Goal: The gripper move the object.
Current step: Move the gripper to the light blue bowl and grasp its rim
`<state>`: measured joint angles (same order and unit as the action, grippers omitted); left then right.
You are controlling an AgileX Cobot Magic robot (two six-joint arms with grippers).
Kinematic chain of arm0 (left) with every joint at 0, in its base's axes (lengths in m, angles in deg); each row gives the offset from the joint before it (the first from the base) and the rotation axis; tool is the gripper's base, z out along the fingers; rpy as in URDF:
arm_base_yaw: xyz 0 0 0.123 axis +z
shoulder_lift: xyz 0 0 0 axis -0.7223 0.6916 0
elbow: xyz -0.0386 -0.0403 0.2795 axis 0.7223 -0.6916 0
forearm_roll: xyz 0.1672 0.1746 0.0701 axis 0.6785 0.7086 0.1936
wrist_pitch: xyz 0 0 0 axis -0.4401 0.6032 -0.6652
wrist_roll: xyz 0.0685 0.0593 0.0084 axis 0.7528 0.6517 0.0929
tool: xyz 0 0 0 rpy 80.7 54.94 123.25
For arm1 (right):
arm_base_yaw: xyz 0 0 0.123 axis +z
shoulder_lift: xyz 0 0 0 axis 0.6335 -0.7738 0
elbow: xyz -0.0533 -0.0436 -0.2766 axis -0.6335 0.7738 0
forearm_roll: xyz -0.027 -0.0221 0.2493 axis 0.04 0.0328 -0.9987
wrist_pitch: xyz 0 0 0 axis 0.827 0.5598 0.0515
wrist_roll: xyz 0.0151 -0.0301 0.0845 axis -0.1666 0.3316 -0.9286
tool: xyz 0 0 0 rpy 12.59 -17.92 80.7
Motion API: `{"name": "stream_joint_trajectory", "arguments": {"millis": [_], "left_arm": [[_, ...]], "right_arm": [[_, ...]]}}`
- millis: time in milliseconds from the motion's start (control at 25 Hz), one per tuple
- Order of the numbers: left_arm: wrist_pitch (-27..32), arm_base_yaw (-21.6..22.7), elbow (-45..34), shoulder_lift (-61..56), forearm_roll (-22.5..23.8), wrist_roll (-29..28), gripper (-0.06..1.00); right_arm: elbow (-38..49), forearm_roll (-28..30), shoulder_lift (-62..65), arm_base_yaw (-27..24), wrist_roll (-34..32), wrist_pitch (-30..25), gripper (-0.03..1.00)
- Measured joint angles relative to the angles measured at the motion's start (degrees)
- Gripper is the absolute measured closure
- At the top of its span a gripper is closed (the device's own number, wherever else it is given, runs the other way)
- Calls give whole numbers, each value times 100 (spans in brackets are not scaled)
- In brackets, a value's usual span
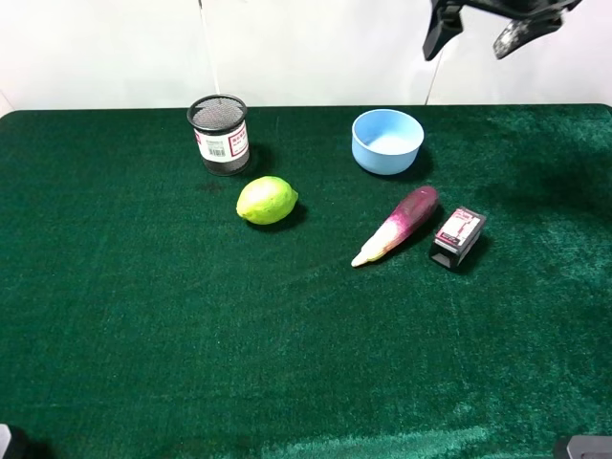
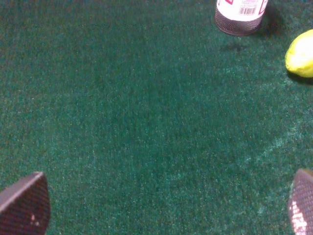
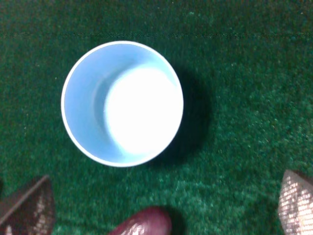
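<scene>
I need to move the round light-blue bowl across the green cloth, so my right gripper should grab the bowl by its rim next.
The round light-blue bowl stands upright and empty on the green cloth at the back, right of centre. My right gripper hangs high above the table's back right, open and holding nothing. In the right wrist view the bowl lies below and ahead of the open gripper, with both fingertips well apart from it. My left gripper is open and empty over bare cloth. It is not visible in the exterior high view.
A black mesh cup with a label stands at the back left, with a lemon in front of it. A purple-and-white vegetable and a small black box lie in front of the bowl. The vegetable's tip shows in the right wrist view.
</scene>
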<state>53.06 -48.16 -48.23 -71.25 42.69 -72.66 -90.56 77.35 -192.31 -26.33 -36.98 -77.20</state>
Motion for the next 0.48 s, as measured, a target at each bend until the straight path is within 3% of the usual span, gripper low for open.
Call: {"name": "stream_joint_trajectory", "arguments": {"millis": [480], "left_arm": [[0, 0, 0, 0, 0, 0, -5]], "right_arm": [[-766, -174, -1539, 0, -39, -159, 27]]}}
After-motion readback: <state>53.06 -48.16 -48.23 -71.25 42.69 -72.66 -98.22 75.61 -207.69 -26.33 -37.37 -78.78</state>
